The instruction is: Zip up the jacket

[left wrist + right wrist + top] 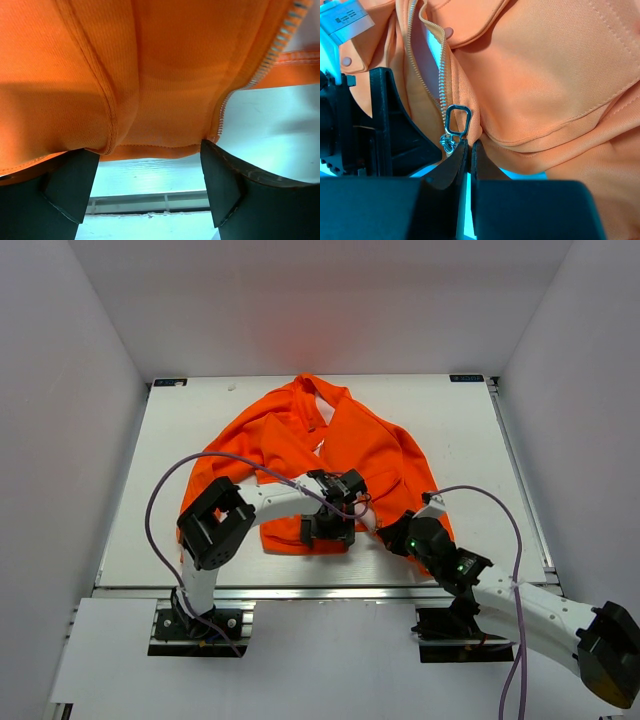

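Note:
I should grab the jacket's bottom hem beside the zipper teeth with my left gripper next. The end of the teeth then stays free to go in at the zipper pull (457, 120).
The orange jacket (340, 455) lies spread on the white table (470, 470), collar at the far side, its front partly open. My left gripper (327, 530) is at the bottom hem; in the left wrist view it (148, 150) is open wide, with the hem (150, 146) lying at the fingertips and the zipper teeth (270, 60) running up on the right. My right gripper (385, 537) is at the hem just to its right. In the right wrist view it (470, 144) is shut on a fold of jacket fabric right beside the silver zipper pull (457, 120).
White walls enclose the table on three sides. A metal rail (320, 592) runs along the near edge. Purple cables (165, 490) loop over both arms. The left gripper's black body (385, 130) sits close beside my right fingers. A white label (345, 17) shows at the jacket's inside.

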Robot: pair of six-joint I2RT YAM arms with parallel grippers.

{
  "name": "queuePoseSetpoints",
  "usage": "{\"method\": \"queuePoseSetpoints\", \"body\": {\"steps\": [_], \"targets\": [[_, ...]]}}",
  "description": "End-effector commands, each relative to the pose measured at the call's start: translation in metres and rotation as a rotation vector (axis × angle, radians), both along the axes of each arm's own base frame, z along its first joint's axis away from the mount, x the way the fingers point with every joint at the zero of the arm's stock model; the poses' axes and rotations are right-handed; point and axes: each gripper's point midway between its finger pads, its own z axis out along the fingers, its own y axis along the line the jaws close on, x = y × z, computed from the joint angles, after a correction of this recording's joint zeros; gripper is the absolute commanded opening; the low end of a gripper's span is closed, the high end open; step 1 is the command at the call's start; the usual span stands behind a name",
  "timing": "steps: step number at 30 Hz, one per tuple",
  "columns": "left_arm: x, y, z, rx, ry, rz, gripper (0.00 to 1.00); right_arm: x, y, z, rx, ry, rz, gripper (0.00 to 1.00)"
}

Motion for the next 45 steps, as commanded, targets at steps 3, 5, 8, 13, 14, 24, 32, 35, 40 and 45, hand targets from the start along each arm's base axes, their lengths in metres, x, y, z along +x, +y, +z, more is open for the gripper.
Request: {"method": "queuePoseSetpoints", "body": {"steps": [3,5,8,13,14,24,32,35,40,45], "targets": [[0.007,-0.021,0.005,-0.062,-0.021,0.006,0.91,0.003,-0.008,-0.001,0.002,-0.021,-0.043,0.00],[0.006,-0.020,-0.001,-0.050,-0.014,0.008,0.89,0.002,-0.009,-0.002,0.001,-0.020,-0.046,0.00],[0.005,-0.018,-0.013,-0.020,0.004,0.010,0.85,0.002,-0.010,-0.002,-0.002,-0.018,-0.047,0.00],[0.013,-0.014,-0.030,0.049,-0.004,0.031,0.70,0.002,-0.010,-0.003,-0.010,-0.010,-0.049,0.00],[0.014,-0.015,-0.034,0.057,-0.002,0.030,0.67,0.002,-0.010,-0.004,-0.013,-0.009,-0.051,0.00],[0.025,-0.025,-0.042,0.074,-0.012,-0.008,0.00,0.001,-0.010,-0.004,-0.037,-0.018,-0.024,0.00],[0.053,-0.022,0.056,-0.086,-0.289,0.031,0.00,0.001,0.019,0.024,0.007,-0.150,0.157,0.00],[0.055,-0.021,0.080,-0.187,-0.369,0.033,0.00,0.000,0.032,0.040,0.020,-0.188,0.232,0.00],[0.055,-0.021,0.139,-0.444,-0.556,0.039,0.00,-0.006,0.050,0.063,0.058,-0.237,0.340,0.00],[0.046,-0.016,0.150,-0.535,-0.596,0.028,0.00,-0.006,0.062,0.079,0.085,-0.304,0.402,0.00]]}}
